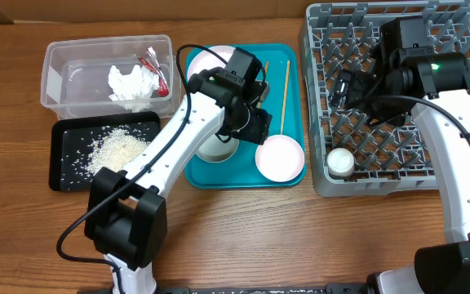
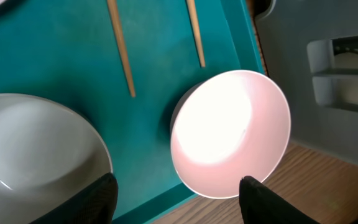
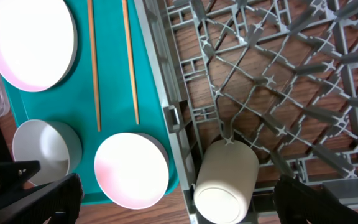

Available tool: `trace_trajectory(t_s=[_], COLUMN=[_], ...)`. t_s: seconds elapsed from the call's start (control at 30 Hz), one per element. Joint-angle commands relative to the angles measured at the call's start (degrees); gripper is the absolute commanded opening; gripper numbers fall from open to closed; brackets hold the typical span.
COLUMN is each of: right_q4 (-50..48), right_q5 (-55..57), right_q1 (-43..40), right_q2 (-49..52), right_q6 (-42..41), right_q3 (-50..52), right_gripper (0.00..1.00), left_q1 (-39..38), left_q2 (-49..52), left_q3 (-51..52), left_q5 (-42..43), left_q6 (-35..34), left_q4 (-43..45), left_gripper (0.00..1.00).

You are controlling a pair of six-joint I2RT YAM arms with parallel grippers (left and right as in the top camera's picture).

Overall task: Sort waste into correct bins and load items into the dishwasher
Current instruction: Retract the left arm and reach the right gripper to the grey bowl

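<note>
My right gripper pinches the partly covered bowl's rim on the rack side next. That leaves the bowl's body free to load tilted into the rack (image 1: 398,184).
On the teal tray (image 1: 210,173) lie a white plate (image 3: 30,40), two wooden chopsticks (image 1: 284,98) and two white bowls. One bowl (image 1: 280,157) sits at the tray's front right corner, and the other (image 1: 217,149) is partly under my left arm. My left gripper (image 1: 255,122) is open and empty, hovering just above the right bowl (image 2: 229,134). The small white cup (image 1: 340,161) lies in the grey dish rack (image 1: 398,184) at its front left corner. My right gripper (image 1: 348,86) is open and empty above the rack's left part, and the cup shows in its wrist view (image 3: 225,180).
The clear tub (image 1: 59,69) at the back left holds crumpled tissue (image 1: 130,84) and a red-and-white wrapper (image 1: 155,69). The black tray (image 1: 64,167) in front of it holds rice grains (image 1: 117,147). The rack's left wall stands close beside the teal tray.
</note>
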State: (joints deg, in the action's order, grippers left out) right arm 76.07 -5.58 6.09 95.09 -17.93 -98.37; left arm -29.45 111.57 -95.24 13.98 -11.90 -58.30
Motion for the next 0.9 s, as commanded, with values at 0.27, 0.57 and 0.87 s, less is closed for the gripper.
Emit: trace_trajectory(t_s=[0.27,0.57,0.87], right_q4=[-2.21,-10.58,-17.18], right_q5=[-7.1,-8.7,-0.15], right_q1=[2.45,14.62,25.38], right_q2=[-0.04,5.57,16.28], right_q6=[0.35,-6.05,-18.99], right_q3=[-0.2,-0.2,-0.2], right_gripper=[0.99,0.92,0.84], left_q1=[8.63,19.08,26.47], left_q2=[-2.23,-10.1,-13.31], left_q3=[-7.89,-16.26,-16.11], left_q5=[0.94,0.9,-5.6], left_q6=[-0.5,1.68,1.38], left_q4=[-8.17,-15.17,-17.4], left_gripper=[0.66,0.85,1.0])
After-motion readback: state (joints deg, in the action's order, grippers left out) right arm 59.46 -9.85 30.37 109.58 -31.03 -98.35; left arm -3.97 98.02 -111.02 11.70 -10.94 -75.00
